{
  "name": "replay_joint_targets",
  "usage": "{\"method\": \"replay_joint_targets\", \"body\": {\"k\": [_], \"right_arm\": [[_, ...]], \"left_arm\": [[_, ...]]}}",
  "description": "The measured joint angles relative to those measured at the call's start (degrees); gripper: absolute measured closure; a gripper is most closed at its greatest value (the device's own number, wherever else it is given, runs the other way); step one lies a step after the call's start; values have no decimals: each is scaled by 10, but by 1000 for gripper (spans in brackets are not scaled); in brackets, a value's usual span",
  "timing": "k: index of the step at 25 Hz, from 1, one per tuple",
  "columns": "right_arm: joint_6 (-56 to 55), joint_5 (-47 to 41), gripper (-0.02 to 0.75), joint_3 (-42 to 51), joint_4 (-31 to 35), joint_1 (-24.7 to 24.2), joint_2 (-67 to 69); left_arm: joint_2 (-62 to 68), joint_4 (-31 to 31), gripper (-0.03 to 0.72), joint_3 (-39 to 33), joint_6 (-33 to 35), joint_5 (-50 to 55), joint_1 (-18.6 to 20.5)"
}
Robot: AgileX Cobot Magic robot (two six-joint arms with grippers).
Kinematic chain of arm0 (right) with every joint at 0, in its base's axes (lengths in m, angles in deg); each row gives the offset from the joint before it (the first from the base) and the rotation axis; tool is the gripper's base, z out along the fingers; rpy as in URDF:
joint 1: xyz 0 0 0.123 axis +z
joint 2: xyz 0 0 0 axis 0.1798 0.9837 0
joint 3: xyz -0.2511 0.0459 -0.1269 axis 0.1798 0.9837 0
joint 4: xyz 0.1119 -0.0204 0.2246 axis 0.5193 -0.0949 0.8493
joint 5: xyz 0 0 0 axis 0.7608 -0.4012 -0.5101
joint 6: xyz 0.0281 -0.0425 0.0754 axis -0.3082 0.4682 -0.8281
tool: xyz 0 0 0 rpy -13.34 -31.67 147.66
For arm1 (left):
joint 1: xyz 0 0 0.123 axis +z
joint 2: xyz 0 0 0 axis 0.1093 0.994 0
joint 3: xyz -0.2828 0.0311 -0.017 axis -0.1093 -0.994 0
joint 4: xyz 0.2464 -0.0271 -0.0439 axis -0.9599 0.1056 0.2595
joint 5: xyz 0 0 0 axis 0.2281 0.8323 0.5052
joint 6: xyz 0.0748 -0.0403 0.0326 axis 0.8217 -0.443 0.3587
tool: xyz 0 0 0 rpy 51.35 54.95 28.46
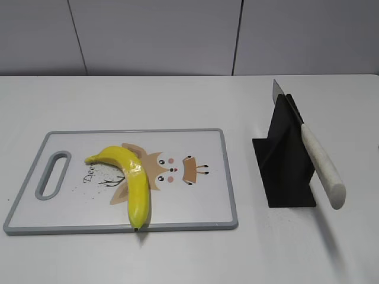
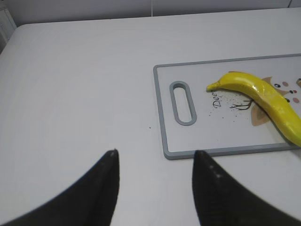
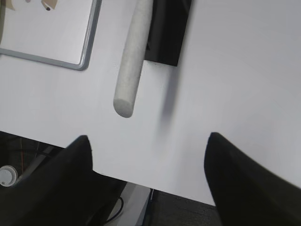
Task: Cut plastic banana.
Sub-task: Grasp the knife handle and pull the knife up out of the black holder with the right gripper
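My right gripper grabs the knife by its white handle (image 1: 323,167) next, as the handle sticks out while the black stand closes around the knife's blade.
The plastic banana (image 1: 131,180) is glossy yellow and curved, and lies on the white cutting board (image 1: 195,204), its dark tip at the board's front edge. It also shows in the left wrist view (image 2: 265,99). A knife (image 1: 320,163) with a white handle rests slanted in a black stand (image 1: 284,168); its handle (image 3: 134,61) shows in the right wrist view. My left gripper (image 2: 155,153) is open and empty over bare table left of the board. My right gripper (image 3: 149,136) is open and empty near the table's front edge, below the handle. Neither gripper shows in the exterior view.
The board (image 2: 162,117) has a grey rim and a handle slot (image 2: 182,103) at its left end. The table's front edge (image 3: 155,186) lies under my right gripper, with floor, cables and a paper cup (image 3: 7,175) below.
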Motion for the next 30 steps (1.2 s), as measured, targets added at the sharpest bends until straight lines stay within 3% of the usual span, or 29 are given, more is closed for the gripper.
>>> {"method": "replay_joint_targets", "body": {"k": [7, 23, 30], "right_arm": [[-42, 1, 150, -44, -19, 63, 107], [-57, 47, 150, -76, -25, 63, 289], [-103, 56, 150, -76, -57, 63, 351]], "left_arm": [[0, 0, 199, 0, 0, 0, 0], [0, 0, 199, 0, 0, 0, 0], [0, 0, 199, 0, 0, 0, 0]]}}
